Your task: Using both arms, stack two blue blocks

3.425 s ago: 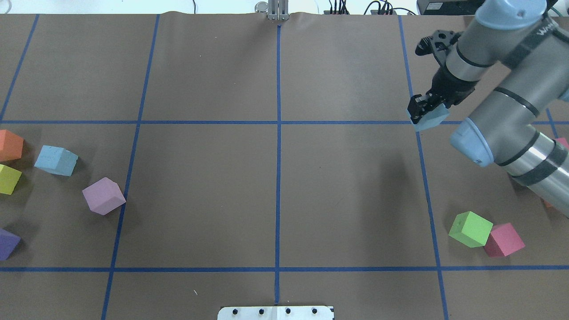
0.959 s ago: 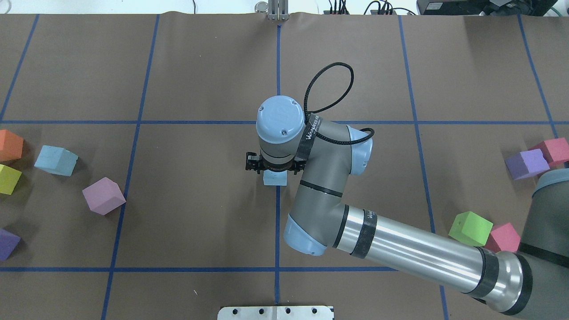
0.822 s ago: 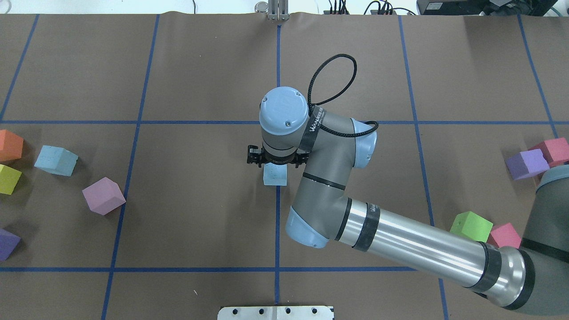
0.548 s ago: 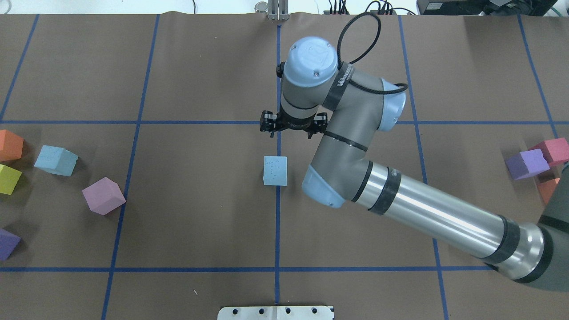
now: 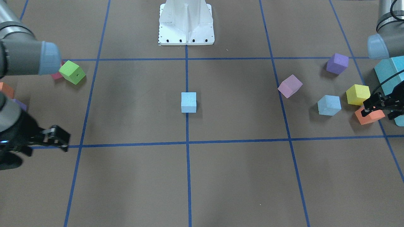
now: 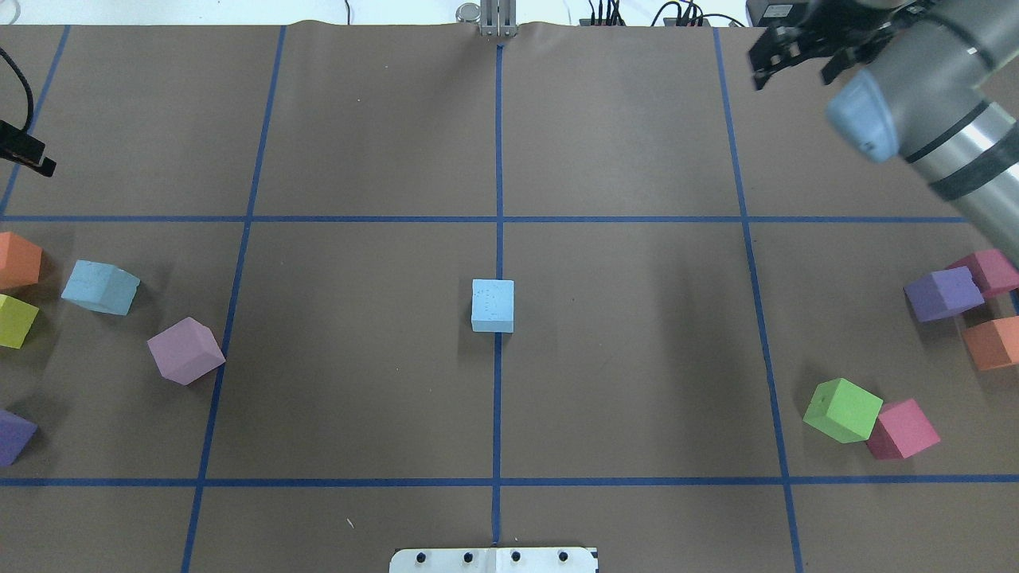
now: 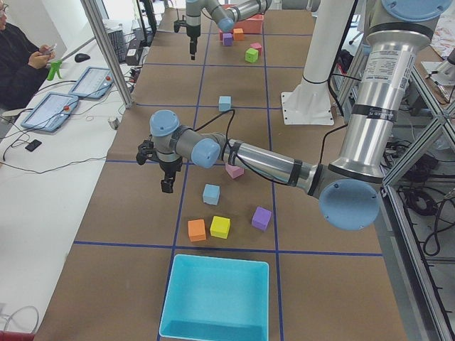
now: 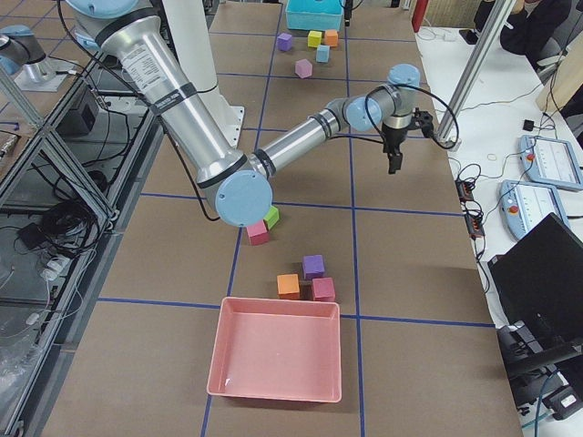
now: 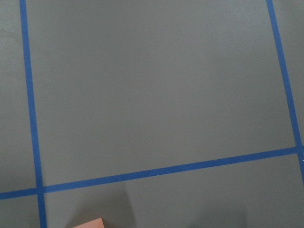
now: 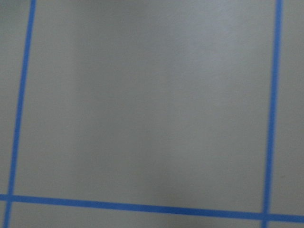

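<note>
Next, my left gripper grabs the second pale blue block by its opposite sides, to stack it on the lone centre block.
One pale blue block stands alone on the centre line of the table, also in the front view. The other blue block lies at the left among other cubes, but at the right in the front view. My right gripper is open and empty, high over the far right of the table, far from both blocks. My left gripper is open and empty, hovering by the orange cube, a little outward of the second blue block. Only its tip shows overhead.
Lilac, yellow and purple cubes lie around the left blue block. Green, pink, purple and orange cubes lie at the right. A turquoise bin and a pink tray stand at the table's ends.
My right gripper carried a blue block to the centre, let go of it there, and drew back up to the far right. My left gripper has come in at the left edge.
</note>
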Controlling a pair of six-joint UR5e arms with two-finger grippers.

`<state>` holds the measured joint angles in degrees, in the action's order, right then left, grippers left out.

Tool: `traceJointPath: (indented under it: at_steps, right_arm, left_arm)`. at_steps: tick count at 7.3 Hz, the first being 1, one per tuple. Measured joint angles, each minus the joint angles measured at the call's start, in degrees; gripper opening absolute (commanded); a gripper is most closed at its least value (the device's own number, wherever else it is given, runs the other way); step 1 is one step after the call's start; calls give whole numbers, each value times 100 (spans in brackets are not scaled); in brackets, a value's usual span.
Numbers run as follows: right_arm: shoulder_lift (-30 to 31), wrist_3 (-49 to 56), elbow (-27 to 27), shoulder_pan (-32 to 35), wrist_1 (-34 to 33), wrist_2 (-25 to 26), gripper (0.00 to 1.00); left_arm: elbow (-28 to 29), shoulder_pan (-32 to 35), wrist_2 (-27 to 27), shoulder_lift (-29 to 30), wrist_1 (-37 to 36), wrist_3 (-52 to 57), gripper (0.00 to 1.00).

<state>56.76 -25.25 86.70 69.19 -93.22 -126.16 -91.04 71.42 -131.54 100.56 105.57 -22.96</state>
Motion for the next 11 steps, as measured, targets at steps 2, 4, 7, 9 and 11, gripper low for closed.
traceJointPath:
  at_steps: [2, 4, 7, 9, 11]
  right_arm:
    - [153, 1649, -411, 1198, -345, -187, 100]
    - [265, 2510, -746, 1907, -409, -492, 100]
    - [529, 3188, -902, 2451, -409, -653, 100]
    - [616, 3297, -908, 2581, -401, -670, 100]
    - [631, 3321, -909, 2619, -399, -664, 100]
  left_arm:
    - [230, -481, 255, -50, 567, -585, 98]
    - [286, -784, 349, -178, 946, -1077, 98]
    - [297, -1100, 381, -460, 1404, -1492, 98]
    - [274, -1343, 528, -569, 1542, -1733, 98]
    - [247, -1575, 674, -681, 1712, -1940, 98]
